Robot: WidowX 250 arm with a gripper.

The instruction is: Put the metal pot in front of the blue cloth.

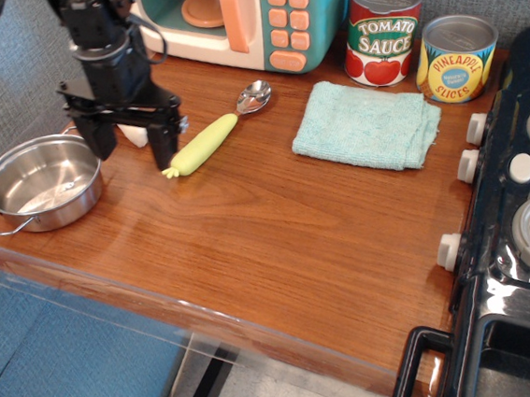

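My gripper grabs the pot by its rim (99, 162) next, to set the metal pot in front of the blue cloth (366, 124).
The metal pot (42, 181) is a shallow shiny steel pot with two wire loop handles. It sits at the left front of the wooden counter. The blue cloth (366, 124) lies folded at the back right, in front of the two cans. My black gripper (131, 146) hangs open just right of the pot's rim, one finger near the rim and the other (162, 145) near the spoon's tip. It holds nothing.
A spoon with a yellow-green handle (207, 143) lies beside the gripper. A white mushroom toy (133, 133) is mostly hidden behind it. A toy microwave (247, 12), tomato sauce can (383, 30) and pineapple can (456, 57) line the back. A black stove (520, 211) borders the right.
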